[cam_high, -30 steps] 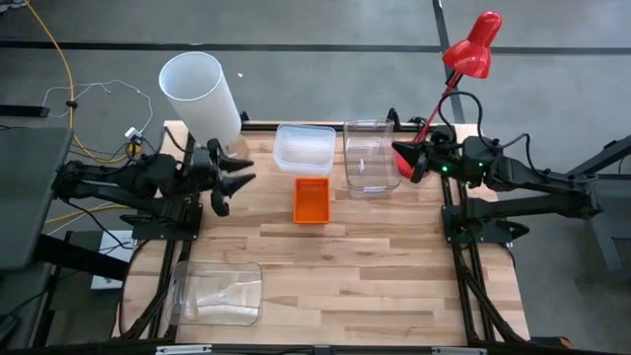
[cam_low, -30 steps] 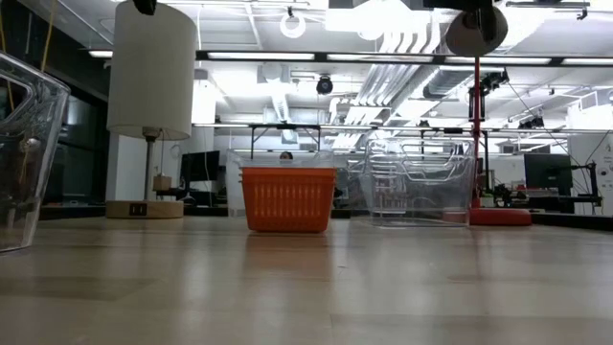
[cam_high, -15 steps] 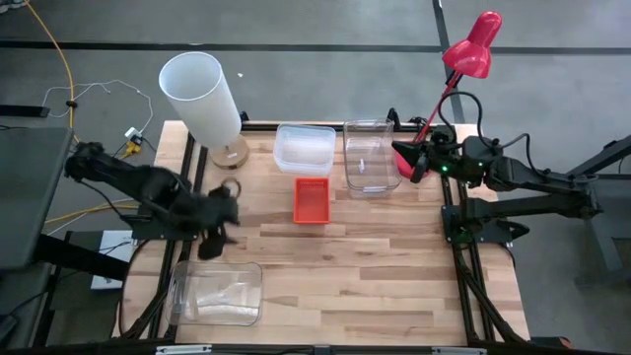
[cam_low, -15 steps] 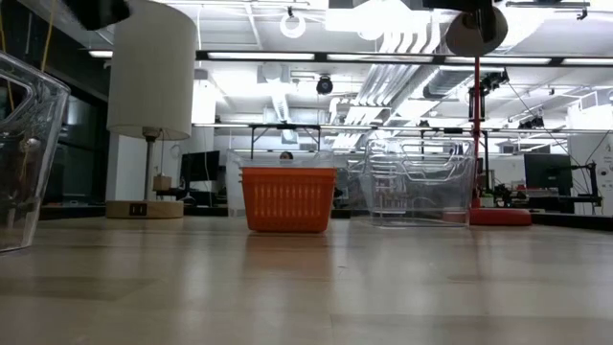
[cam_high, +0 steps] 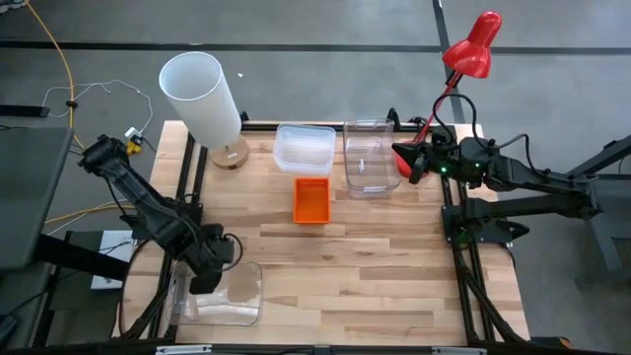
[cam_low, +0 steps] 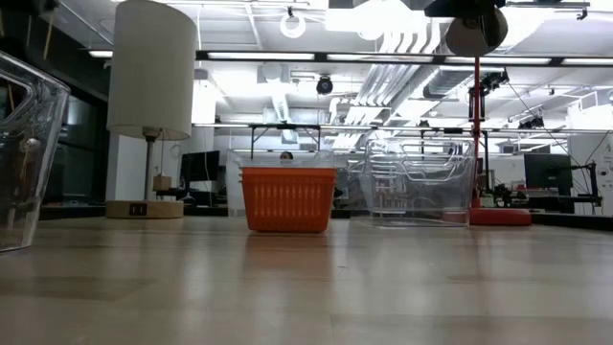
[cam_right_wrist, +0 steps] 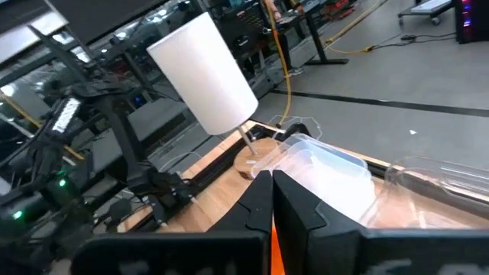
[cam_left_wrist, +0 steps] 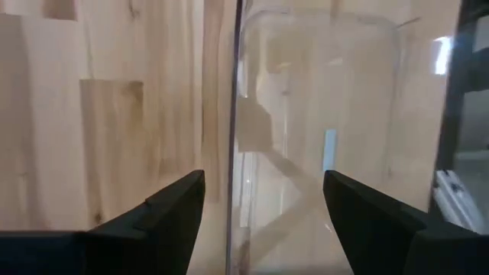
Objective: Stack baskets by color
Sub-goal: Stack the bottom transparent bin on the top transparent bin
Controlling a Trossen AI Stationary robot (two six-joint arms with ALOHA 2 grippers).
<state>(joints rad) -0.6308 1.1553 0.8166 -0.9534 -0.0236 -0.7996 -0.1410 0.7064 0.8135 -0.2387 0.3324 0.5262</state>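
Next, my left gripper grabs the clear bin by its rim (cam_high: 260,294) to stack it with the taller clear bin (cam_high: 371,156) of its color.
An orange basket (cam_high: 312,200) (cam_low: 287,199) stands mid-table. Behind it are a shallow clear bin (cam_high: 304,148) and a taller clear bin (cam_high: 371,156). Another clear bin (cam_high: 219,293) (cam_low: 24,153) rests on the table at the near left. My left gripper (cam_high: 207,276) (cam_left_wrist: 263,214) points down over that bin's far end, open. One finger (cam_left_wrist: 172,206) is outside its wall (cam_left_wrist: 233,145) and one finger (cam_left_wrist: 363,210) is over its inside, neither touching it. My right gripper (cam_high: 402,158) (cam_right_wrist: 271,202) hovers shut at the far right, beside the taller clear bin.
A white cylinder lamp shade (cam_high: 202,94) on its wooden base stands at the far left corner. A red desk lamp (cam_high: 471,44) leans over the far right corner. Bare wood lies across the middle and near right of the table (cam_high: 375,276).
My left gripper has swung from the far left, beside the lamp shade, toward the table's near edge. It has gone down and tipped from level to pointing down over the near-left clear bin. The bins and the orange basket have not moved.
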